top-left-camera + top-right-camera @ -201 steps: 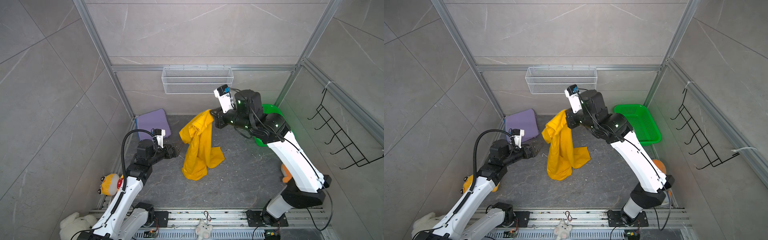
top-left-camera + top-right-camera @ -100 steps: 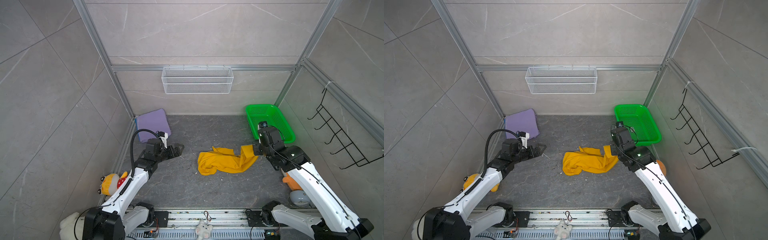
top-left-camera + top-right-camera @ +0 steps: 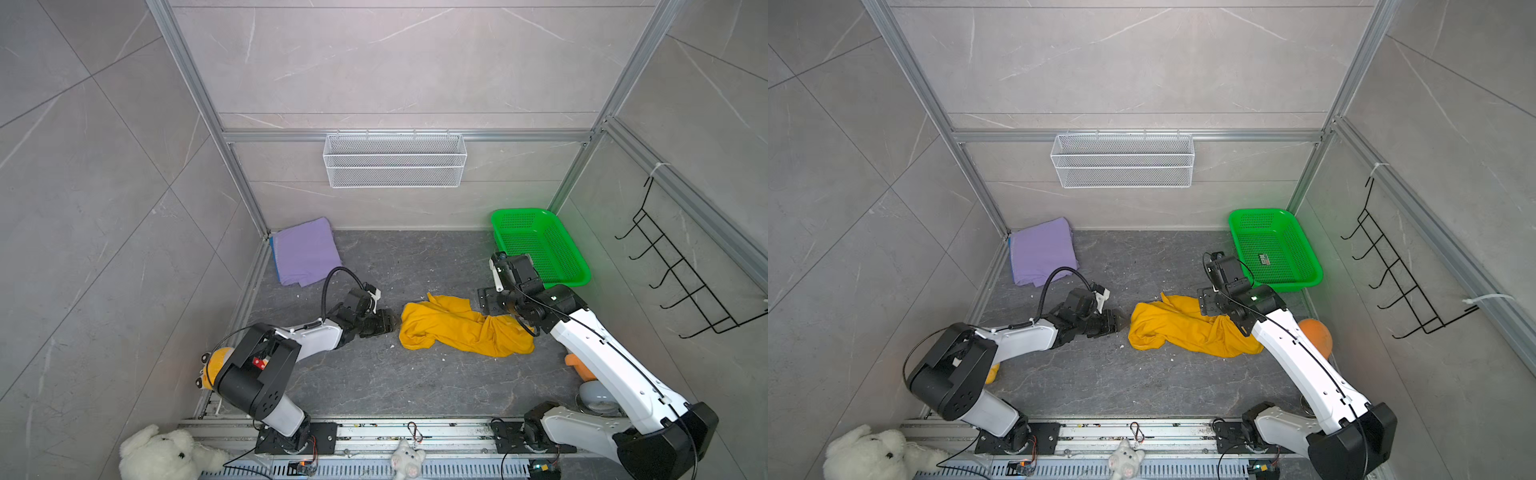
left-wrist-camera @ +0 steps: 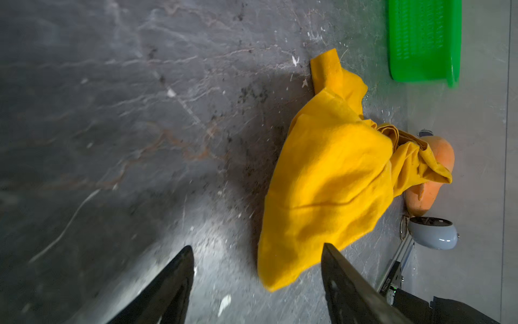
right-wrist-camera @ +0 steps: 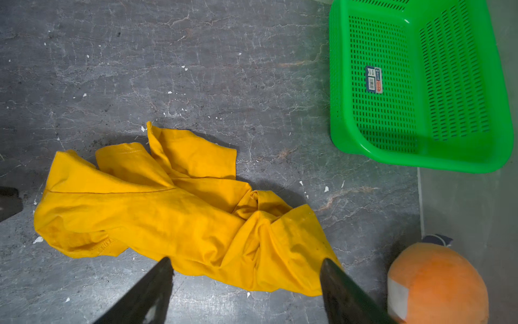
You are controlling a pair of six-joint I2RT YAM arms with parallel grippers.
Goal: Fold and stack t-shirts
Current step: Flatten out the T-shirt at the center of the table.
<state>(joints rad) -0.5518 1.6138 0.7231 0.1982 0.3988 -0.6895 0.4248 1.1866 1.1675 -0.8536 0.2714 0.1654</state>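
The mustard-yellow t-shirt [image 3: 461,328] is still to be spread for folding. My right gripper grips the t-shirt by its bunched end nearest the orange plush toy next.
A mustard-yellow t-shirt [image 3: 461,328] [image 3: 1187,328] lies crumpled on the dark floor between both arms. My left gripper [image 3: 386,322] [image 3: 1115,322] sits low at its left end. In the left wrist view that gripper [image 4: 258,248] is open, with a corner of the yellow t-shirt [image 4: 322,182] lying between the fingers, ungripped. My right gripper [image 3: 490,305] [image 3: 1208,303] hovers over the right end. Its wrist view shows it [image 5: 246,260] open above the bunched cloth [image 5: 182,213]. A folded lavender t-shirt [image 3: 305,253] [image 3: 1042,251] rests in the back-left corner with a blue edge [image 3: 272,247] beneath it.
A green mesh basket [image 3: 569,282] [image 3: 1308,282] [image 5: 420,165] stands at the back right, beside my right arm. An orange plush toy [image 3: 1316,332] [image 5: 437,280] and a grey round object [image 4: 431,232] lie by the right wall. A white wire shelf [image 3: 395,160] hangs on the back wall.
The right gripper, which held the yellow t-shirt up high, lowered it to the floor and opened, letting go. The left arm reached in to the shirt's left end and its jaws narrowed somewhat.
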